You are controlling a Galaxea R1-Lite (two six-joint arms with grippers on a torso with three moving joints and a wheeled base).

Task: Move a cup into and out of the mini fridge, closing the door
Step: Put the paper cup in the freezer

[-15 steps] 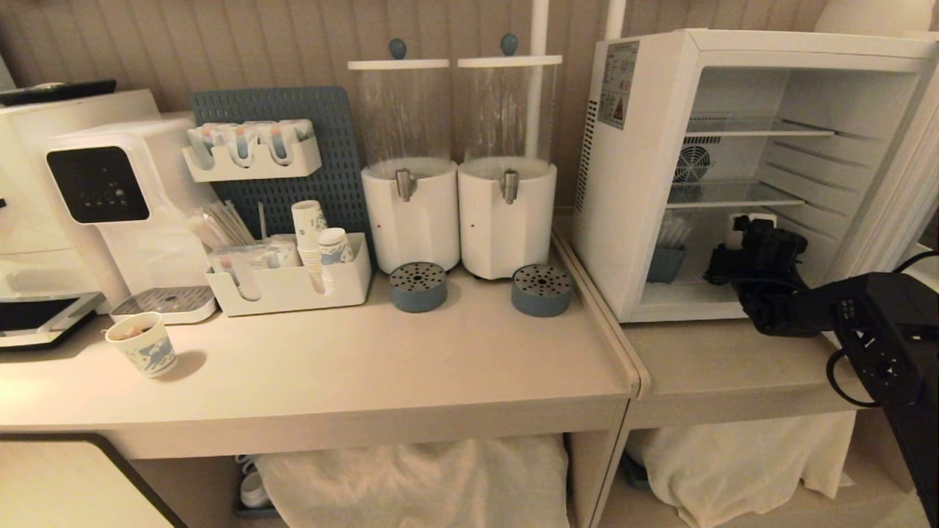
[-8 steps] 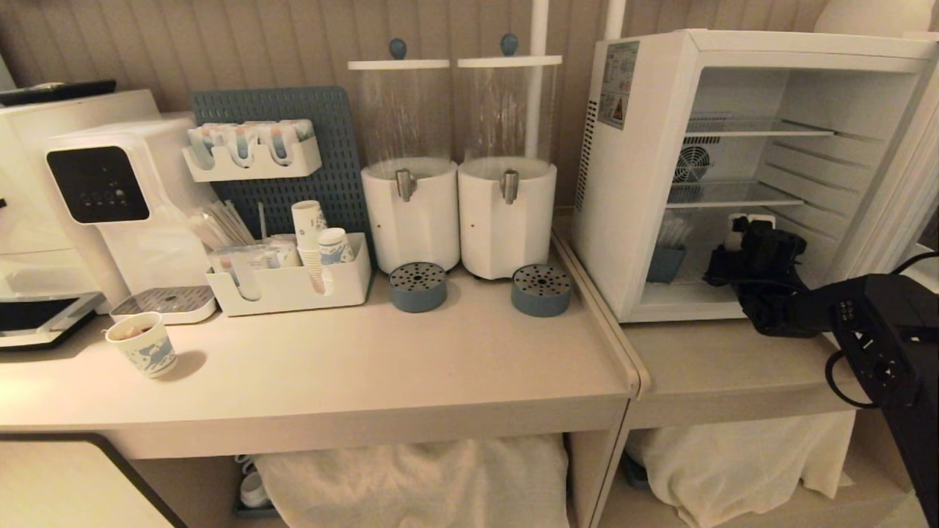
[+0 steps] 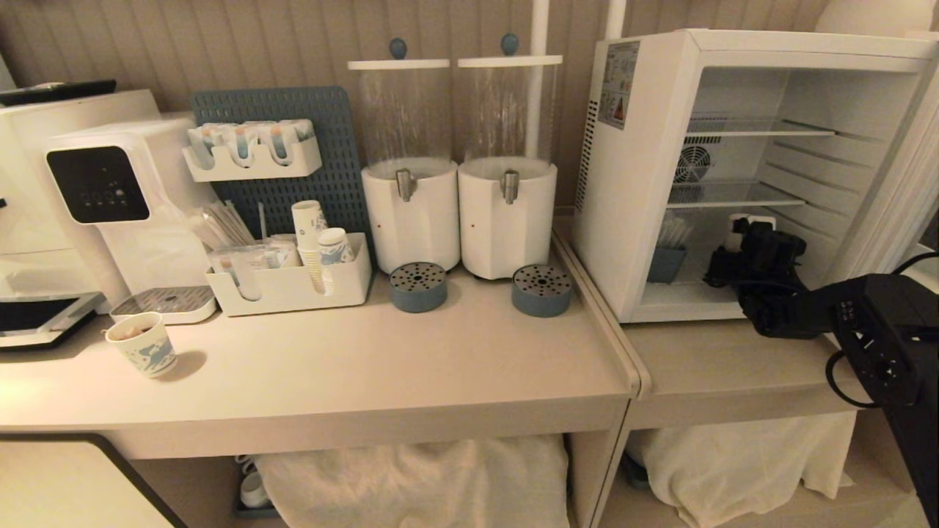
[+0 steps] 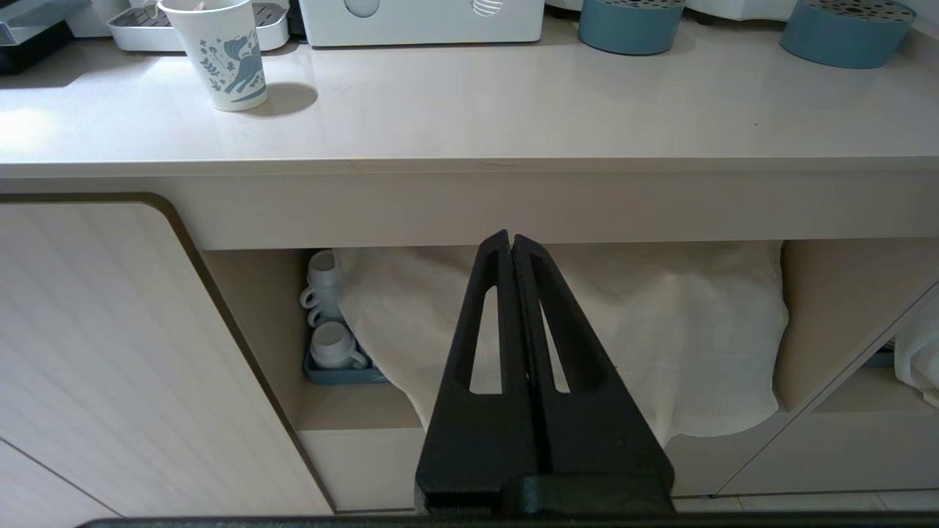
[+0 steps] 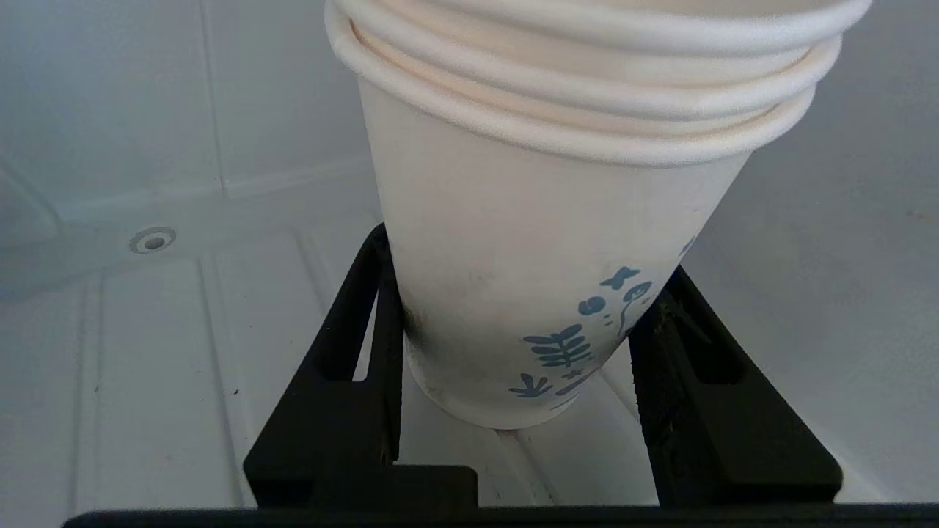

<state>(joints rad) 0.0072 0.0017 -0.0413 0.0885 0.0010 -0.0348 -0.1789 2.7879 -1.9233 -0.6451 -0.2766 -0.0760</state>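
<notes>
The white cup's lower edge (image 5: 497,422) is at the ribbed bottom of the fridge's bottom section, so the cup would stay there. It is time for my right gripper to open.
The white mini fridge (image 3: 638,183) stands on the right counter with its door (image 3: 906,183) swung open at the far right. My right gripper (image 3: 742,246) reaches into the bottom compartment. In the right wrist view, the right gripper (image 5: 524,257) is shut on the stack of nested paper cups, one black finger pressing each side of its lower wall. The stack is white with a small blue leaf print and layered rolled rims, and its base rests on the ribbed fridge floor (image 5: 147,352). Only its rim (image 3: 739,220) peeks past the gripper in the head view. My left gripper (image 4: 511,238) is parked shut, low in front of the counter.
A shorter cup with a bold blue drawing (image 3: 143,345) stands at the counter's left front. Two drink dispensers (image 3: 455,183), an organiser with stacked cups (image 3: 293,282) and a water machine (image 3: 110,191) line the back. Clear shelves (image 3: 733,194) and a small blue holder (image 3: 666,262) sit inside the fridge.
</notes>
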